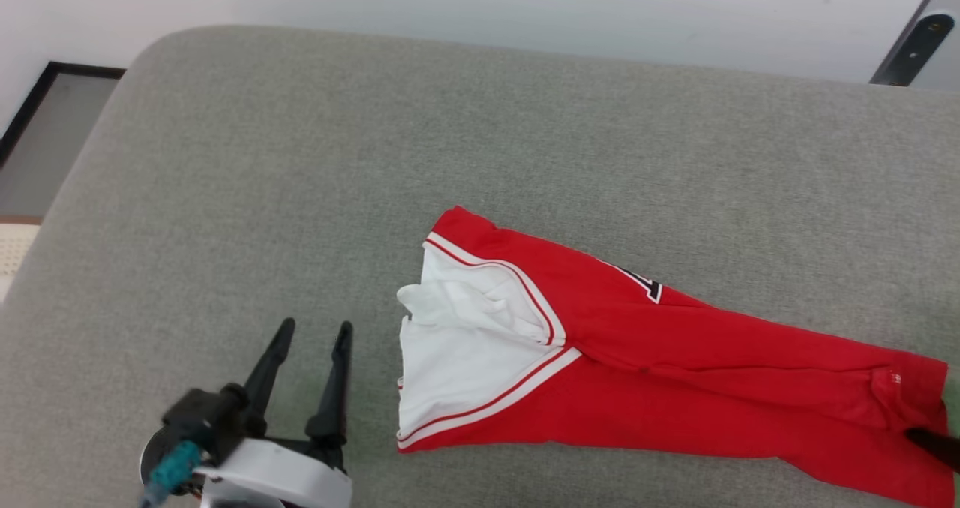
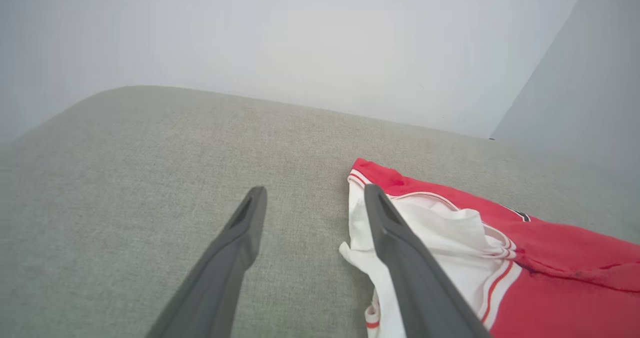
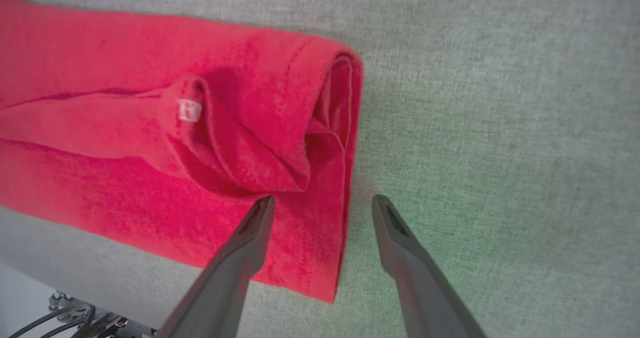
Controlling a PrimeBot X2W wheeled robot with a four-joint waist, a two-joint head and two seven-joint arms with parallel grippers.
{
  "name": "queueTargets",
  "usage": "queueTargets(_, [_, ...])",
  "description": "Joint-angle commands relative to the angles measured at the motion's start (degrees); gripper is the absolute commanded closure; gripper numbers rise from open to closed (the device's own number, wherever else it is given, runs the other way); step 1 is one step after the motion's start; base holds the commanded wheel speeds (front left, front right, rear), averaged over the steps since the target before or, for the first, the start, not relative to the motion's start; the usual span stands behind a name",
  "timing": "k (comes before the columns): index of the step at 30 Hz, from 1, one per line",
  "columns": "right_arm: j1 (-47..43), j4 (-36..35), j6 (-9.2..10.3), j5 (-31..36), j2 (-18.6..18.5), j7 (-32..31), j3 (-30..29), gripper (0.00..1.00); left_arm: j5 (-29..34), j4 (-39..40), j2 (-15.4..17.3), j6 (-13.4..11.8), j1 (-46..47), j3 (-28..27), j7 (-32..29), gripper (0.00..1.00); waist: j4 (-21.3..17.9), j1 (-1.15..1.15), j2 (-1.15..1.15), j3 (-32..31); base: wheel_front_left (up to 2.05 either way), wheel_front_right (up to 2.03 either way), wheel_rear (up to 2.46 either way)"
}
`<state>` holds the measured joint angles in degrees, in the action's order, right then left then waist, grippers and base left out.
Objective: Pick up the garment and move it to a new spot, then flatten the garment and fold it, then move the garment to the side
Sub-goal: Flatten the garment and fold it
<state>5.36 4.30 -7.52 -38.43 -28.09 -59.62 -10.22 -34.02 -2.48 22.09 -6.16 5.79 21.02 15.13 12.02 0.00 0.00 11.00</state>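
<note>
My right gripper is to grab the red garment by its hem next, to fold it over toward its white trimmed end.
The garment lies on the grey cushioned surface as a long red strip running from the middle to the lower right. Its white sleeve with red-and-white trim is at the left end. Black lettering peeks out at the top fold. My left gripper stands open just left of the sleeve, nothing between its fingers. In the left wrist view the left gripper has its right finger over the garment. My right gripper is open over the garment's hem end, one finger above red cloth, the other above bare cushion.
The cushion's rounded far edge meets a white wall. Beyond its left edge lies floor with a dark-framed panel. A dark post stands at the upper right. Cables show past the near edge.
</note>
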Motion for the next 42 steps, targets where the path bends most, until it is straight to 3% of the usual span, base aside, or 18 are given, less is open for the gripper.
queueTargets(1, [0.72,0.25,0.07,0.52,0.4,-0.28,-0.31,0.0,1.77,0.0,-0.31,0.17,-0.79,-0.3,-0.01,0.0,0.31,0.0,0.0,0.2,0.0,0.0,0.0])
queueTargets(10, [3.5,4.04,0.07,4.8,2.71,-2.63,0.57,0.0,9.43,-2.11,-5.56,4.2,-0.75,-4.38,-0.01,0.0,1.42,0.0,0.0,2.32,0.0,0.0,0.0])
queueTargets(11, [3.32,4.18,0.07,4.91,2.85,-2.9,1.27,0.64,9.93,-2.29,-6.1,4.62,-0.46,-4.86,-0.01,0.0,1.48,0.0,0.0,2.57,0.0,0.0,0.0])
queueTargets(12, [3.14,4.37,0.07,4.87,3.09,-2.92,1.65,1.0,9.98,-2.67,-6.9,5.04,-0.49,-5.41,-0.01,0.0,1.49,0.0,0.0,2.8,0.0,0.0,0.0])
queueTargets(26, [4.94,4.65,0.07,4.14,3.63,1.37,0.41,1.0,15.06,-6.18,-10.88,9.78,-1.37,-11.76,-0.01,0.0,-0.58,0.0,0.0,2.34,0.0,0.0,0.0])
queueTargets(42, [9.53,7.19,0.08,6.52,-1.98,7.83,-9.09,1.0,18.57,-6.7,-11.24,11.76,-2.02,-15.76,-0.01,0.0,-6.12,0.0,0.0,3.13,0.0,0.0,0.0])
